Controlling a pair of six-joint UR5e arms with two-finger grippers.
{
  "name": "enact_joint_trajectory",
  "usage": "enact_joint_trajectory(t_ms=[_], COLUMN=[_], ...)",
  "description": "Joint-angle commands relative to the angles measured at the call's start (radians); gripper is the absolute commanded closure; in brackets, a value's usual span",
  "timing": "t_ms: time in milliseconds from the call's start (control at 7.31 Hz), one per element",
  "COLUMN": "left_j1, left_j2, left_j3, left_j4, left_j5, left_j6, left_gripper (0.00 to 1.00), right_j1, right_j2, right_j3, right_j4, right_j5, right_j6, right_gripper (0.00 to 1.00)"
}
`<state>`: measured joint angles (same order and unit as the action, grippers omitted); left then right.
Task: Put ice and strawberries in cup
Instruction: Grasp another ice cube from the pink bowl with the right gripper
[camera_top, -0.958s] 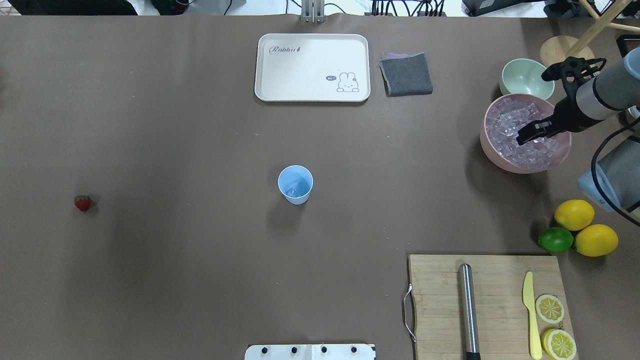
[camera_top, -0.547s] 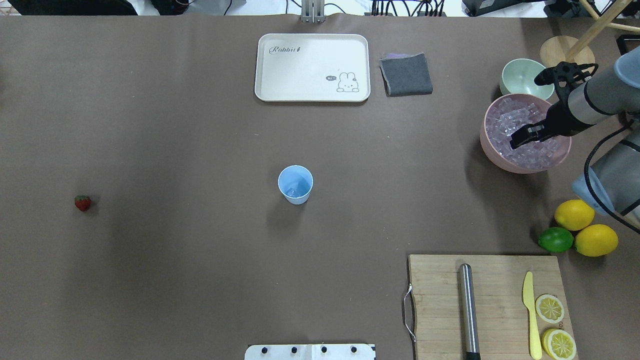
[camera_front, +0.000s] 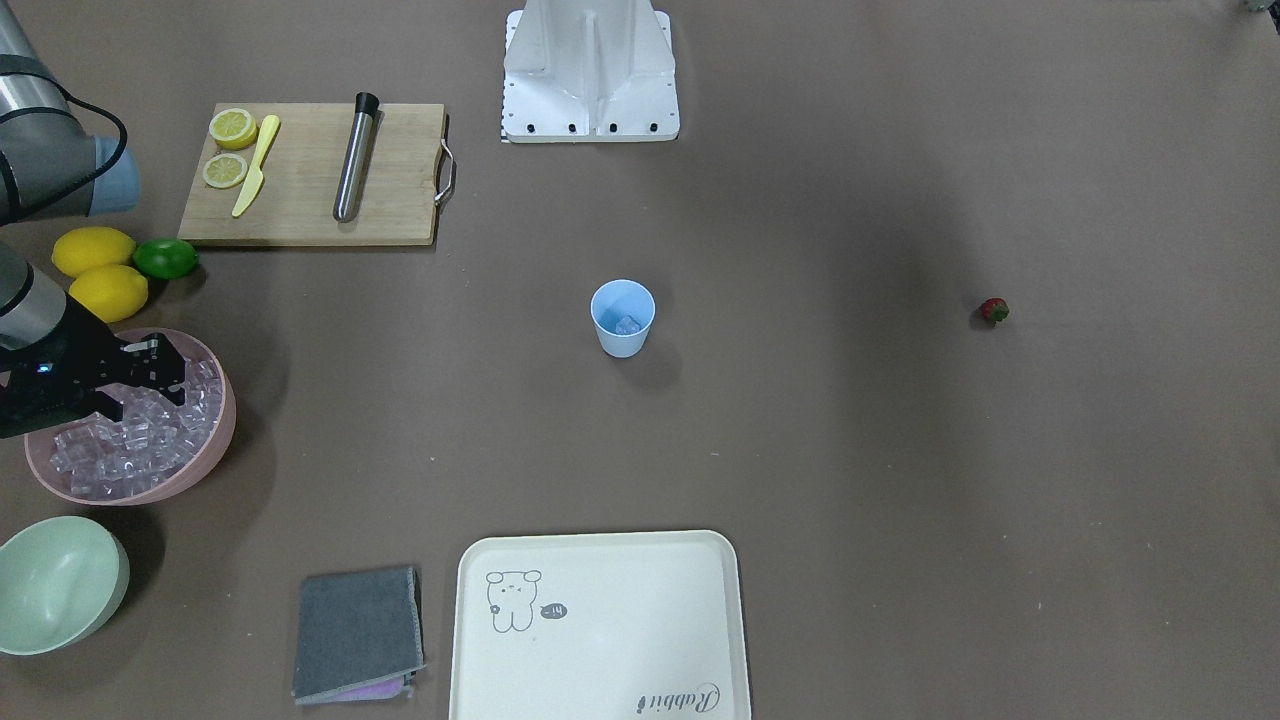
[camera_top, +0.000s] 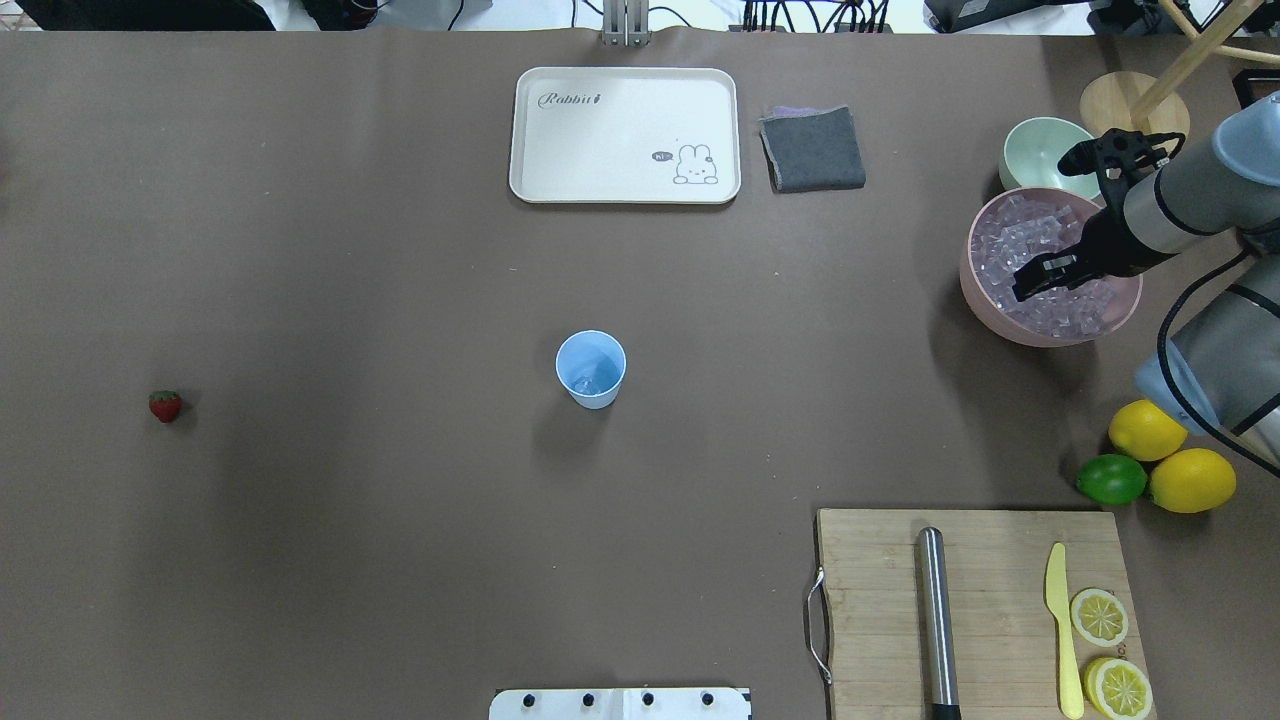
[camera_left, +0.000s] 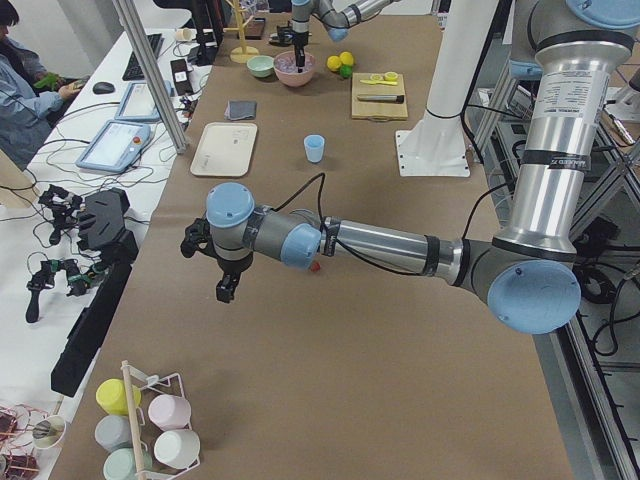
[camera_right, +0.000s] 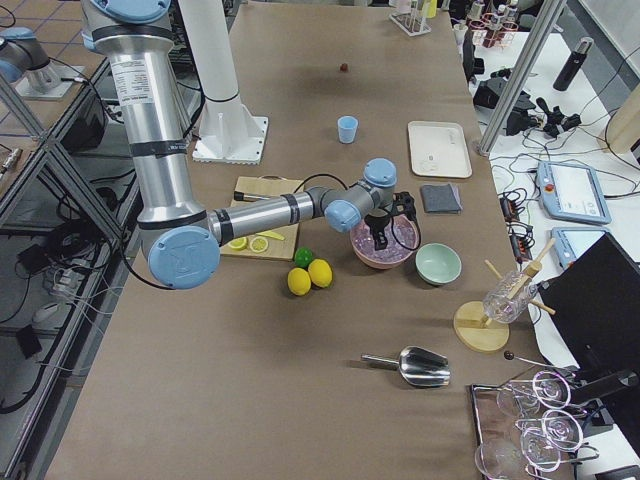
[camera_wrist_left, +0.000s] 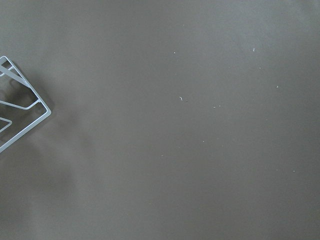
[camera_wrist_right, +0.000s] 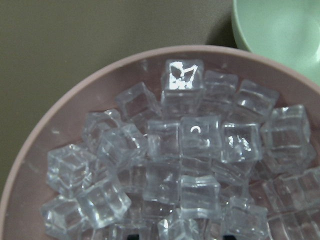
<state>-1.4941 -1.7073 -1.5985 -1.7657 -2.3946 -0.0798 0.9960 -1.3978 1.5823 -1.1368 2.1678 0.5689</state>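
Observation:
The cup (camera_front: 623, 317) should get more ice, so my right gripper should next grab a clear ice cube by its opposite flat sides.
The light blue cup (camera_top: 591, 368) stands upright mid-table with one ice cube in it; it also shows in the front view (camera_front: 622, 318). The ice (camera_wrist_right: 185, 145) fills the pink bowl (camera_top: 1000, 322) at the right. My right gripper (camera_top: 1035, 278) hangs just above the ice, open and empty; only its tips show at the bottom edge of the right wrist view. The strawberry (camera_top: 165, 405) lies alone at the far left. My left gripper (camera_left: 228, 290) shows only in the exterior left view, high over bare table near the cup rack.
A pale green bowl (camera_top: 1052, 155) stands behind the pink bowl. Two lemons (camera_top: 1190, 480) and a lime (camera_top: 1110, 480) lie beside a cutting board (camera_top: 880, 610) with a steel rod, knife and lemon slices. A tray (camera_top: 625, 135) and grey cloth (camera_top: 812, 148) sit far back.
My right gripper has moved leftward across the pink bowl, staying just over the ice. The cup and strawberry have not moved.

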Motion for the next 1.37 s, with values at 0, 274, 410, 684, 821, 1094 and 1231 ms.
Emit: enact_joint_trajectory(t_ms=[0,274,410,684,821,1094,1231], left_j1=[0.000,0.000,0.000,0.000,0.000,0.000,0.000], left_j2=[0.000,0.002,0.002,0.002,0.002,0.005,0.005], left_j3=[-0.001,0.000,0.000,0.002,0.002,0.000,0.000], left_j4=[-0.008,-0.015,-0.015,-0.015,-0.017,-0.017,-0.017], left_j5=[0.000,0.000,0.000,0.000,0.000,0.000,0.000], left_j6=[0.000,0.000,0.000,0.000,0.000,0.000,-0.002], left_gripper=[0.02,0.02,0.02,0.02,0.02,0.02,0.02], right_j1=[0.000,0.001,0.001,0.001,0.001,0.010,0.009], right_j2=[-0.003,-0.003,-0.001,0.002,0.006,0.127,0.217], right_j3=[0.002,0.005,0.008,0.011,0.024,0.036,0.063], right_j4=[0.000,0.000,0.000,-0.003,-0.012,-0.141,-0.273], right_j5=[0.000,0.004,0.004,0.006,0.010,0.033,0.033], right_j6=[0.000,0.000,0.000,0.000,0.000,0.053,0.090], right_gripper=[0.54,0.74,0.80,0.83,0.84,0.85,0.86])
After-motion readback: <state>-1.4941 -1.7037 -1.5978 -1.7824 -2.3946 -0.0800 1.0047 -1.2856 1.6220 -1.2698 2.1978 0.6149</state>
